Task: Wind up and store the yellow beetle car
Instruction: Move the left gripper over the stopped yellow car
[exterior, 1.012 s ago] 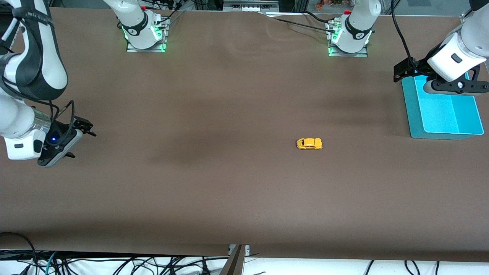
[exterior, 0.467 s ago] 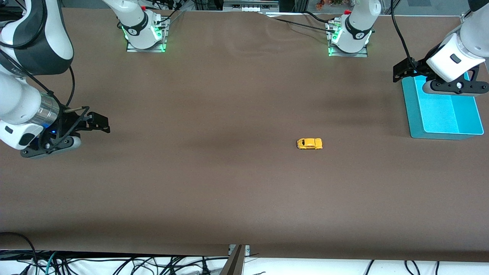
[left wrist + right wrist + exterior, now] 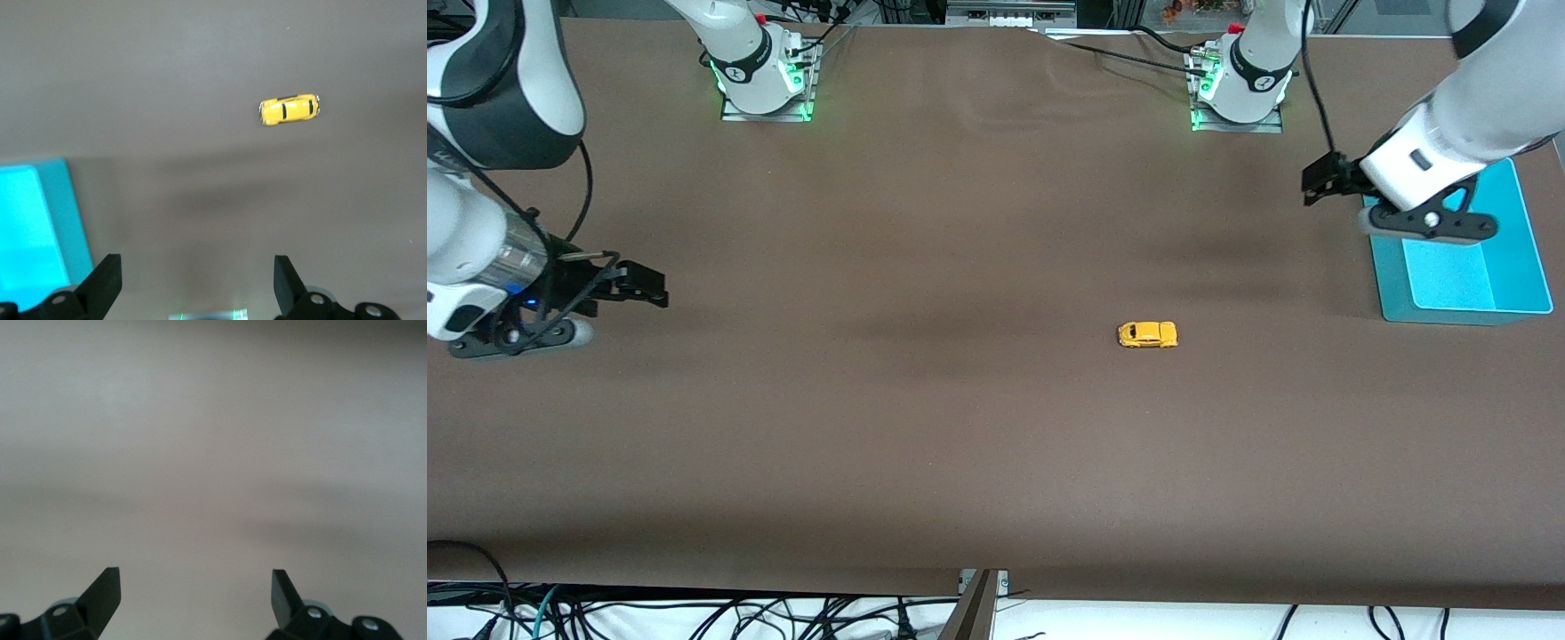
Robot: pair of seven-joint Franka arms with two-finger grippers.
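My left gripper needs to store the stopped yellow car in the teal tray, so next it will take hold of the yellow beetle car by its body (image 3: 1148, 334) (image 3: 289, 109).
The yellow beetle car (image 3: 1147, 334) stands alone on the brown table, toward the left arm's end, its wheels on the cloth. It also shows in the left wrist view (image 3: 289, 110). My left gripper (image 3: 1319, 181) is open and empty, in the air over the table just beside the teal tray (image 3: 1387, 276), well apart from the car. Its fingers frame bare table in the left wrist view (image 3: 197, 280). My right gripper (image 3: 645, 286) is open and empty, high over the table at the right arm's end; its wrist view (image 3: 195, 593) shows only bare cloth.
The teal tray also shows in the left wrist view (image 3: 33, 233). The two arm bases (image 3: 765, 80) (image 3: 1238, 84) stand along the table's edge farthest from the front camera. Cables hang below the table's near edge.
My left gripper has moved off the teal tray toward the table's middle. My right gripper has turned and shifted slightly at its end. The car has not moved.
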